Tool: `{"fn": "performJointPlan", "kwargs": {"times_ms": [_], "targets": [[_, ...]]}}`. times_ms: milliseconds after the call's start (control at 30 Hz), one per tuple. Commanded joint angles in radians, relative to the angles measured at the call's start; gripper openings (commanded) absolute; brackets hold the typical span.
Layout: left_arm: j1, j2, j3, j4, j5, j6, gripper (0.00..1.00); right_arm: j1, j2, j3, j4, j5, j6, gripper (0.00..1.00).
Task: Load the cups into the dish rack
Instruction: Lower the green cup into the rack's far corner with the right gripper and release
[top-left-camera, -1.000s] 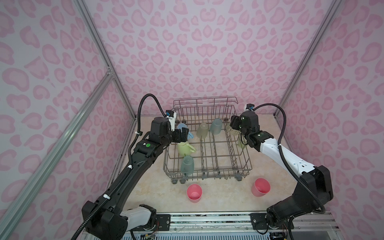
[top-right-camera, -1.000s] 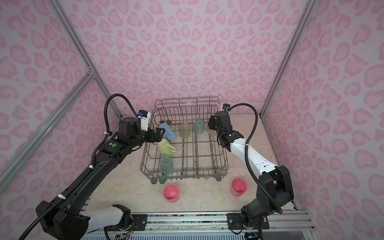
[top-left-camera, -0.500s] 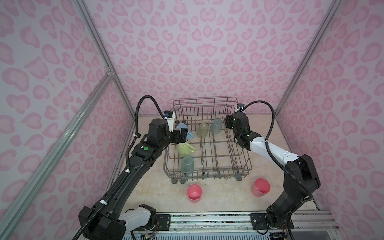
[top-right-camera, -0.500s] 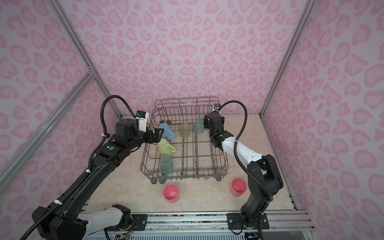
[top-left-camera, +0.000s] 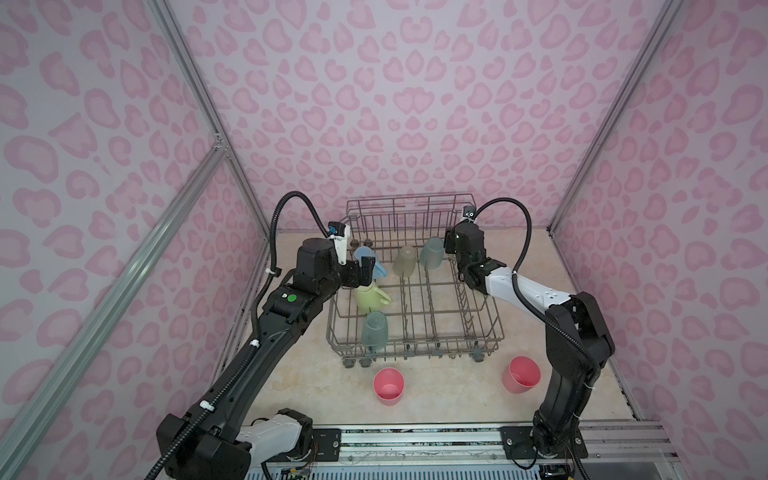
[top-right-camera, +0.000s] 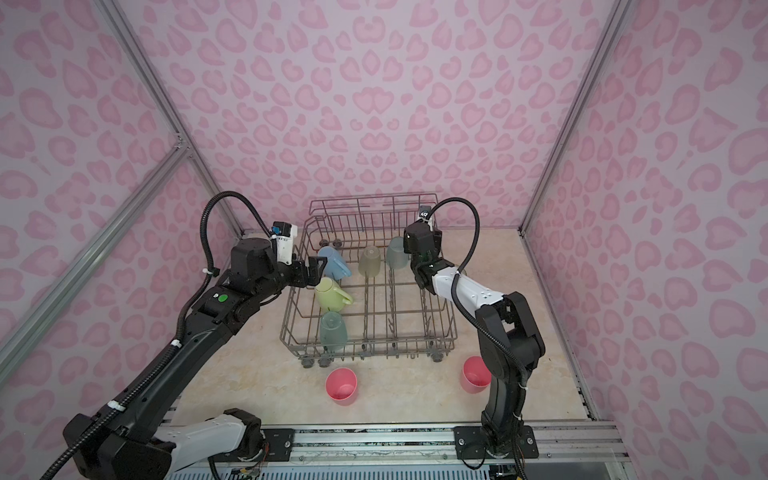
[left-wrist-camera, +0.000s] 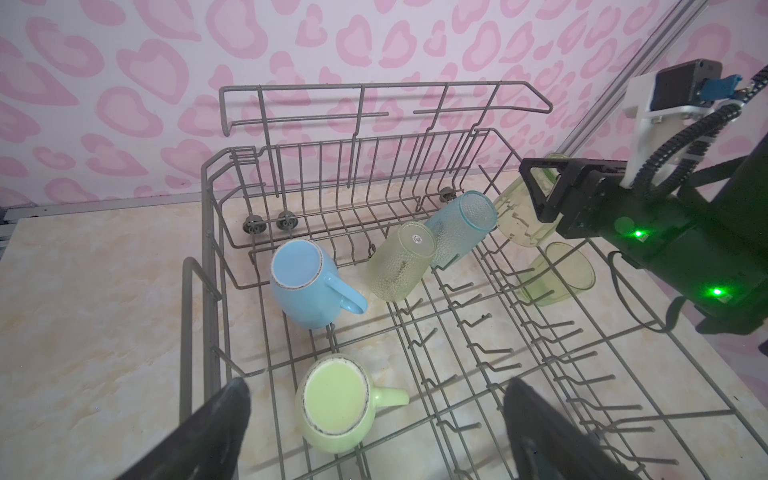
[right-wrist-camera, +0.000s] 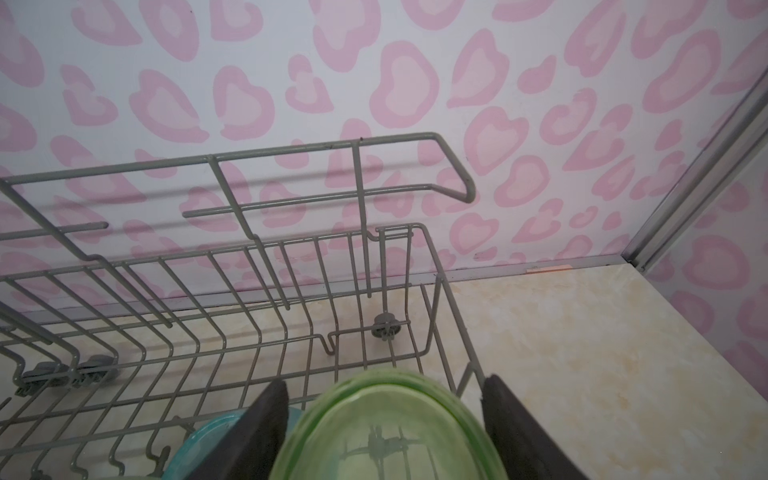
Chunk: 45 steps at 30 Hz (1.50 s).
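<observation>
The robot's right gripper has the lime-green cup high above the rack's wires, beside the back teal cup, and needs to lower it about 8 cm and move it about 2 cm outward before letting go. The cup would fall if the gripper opened now.
The dish rack (top-left-camera: 411, 199) (top-right-camera: 374, 199) stands mid-table. Inside it lie a light-blue mug (top-left-camera: 372, 259) (left-wrist-camera: 303, 286), a pale-yellow mug (top-left-camera: 370, 297) (left-wrist-camera: 336, 407), a beige cup (top-left-camera: 405, 262) (left-wrist-camera: 401, 266), two teal cups (top-left-camera: 432, 253) (top-left-camera: 374, 330) and a lime-green cup (left-wrist-camera: 557, 278). My left gripper (left-wrist-camera: 376, 388) (top-left-camera: 359, 274) hangs open above the yellow mug. My right gripper (right-wrist-camera: 384, 386) (top-left-camera: 449, 249) is shut on another lime-green cup (right-wrist-camera: 386, 432) (left-wrist-camera: 519, 216), held over the rack's back right corner beside the back teal cup. Two pink tumblers (top-left-camera: 388, 386) (top-left-camera: 521, 374) stand upright in front of the rack.
The rack's tall back rail (right-wrist-camera: 291, 149) stands close behind my right gripper. Patterned walls close in on three sides, and a metal rail (top-left-camera: 415, 432) carrying both arm bases runs along the front edge.
My right gripper has swung left toward the rack's back right corner, carrying the lime-green cup. My left arm has barely moved and stays open.
</observation>
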Motion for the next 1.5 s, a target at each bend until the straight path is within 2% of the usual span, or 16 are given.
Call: {"fn": "performJointPlan", "kwargs": {"times_ms": [0,967,1233,1467], "targets": [[0.000,-0.008,-0.006,0.036,-0.008,0.009,0.97,0.000,0.022,0.006,0.050,0.037,-0.014,0.60],[0.000,-0.010,-0.007,0.031,-0.004,0.016,0.97,-0.001,0.167,0.005,0.029,0.054,0.056,0.67],[0.000,-0.010,-0.007,0.031,-0.004,0.016,0.97,-0.001,0.174,0.011,-0.019,0.042,0.083,0.73],[-0.001,-0.002,-0.005,0.031,-0.001,0.014,0.97,-0.001,0.145,0.019,-0.060,0.034,0.096,0.84]]}}
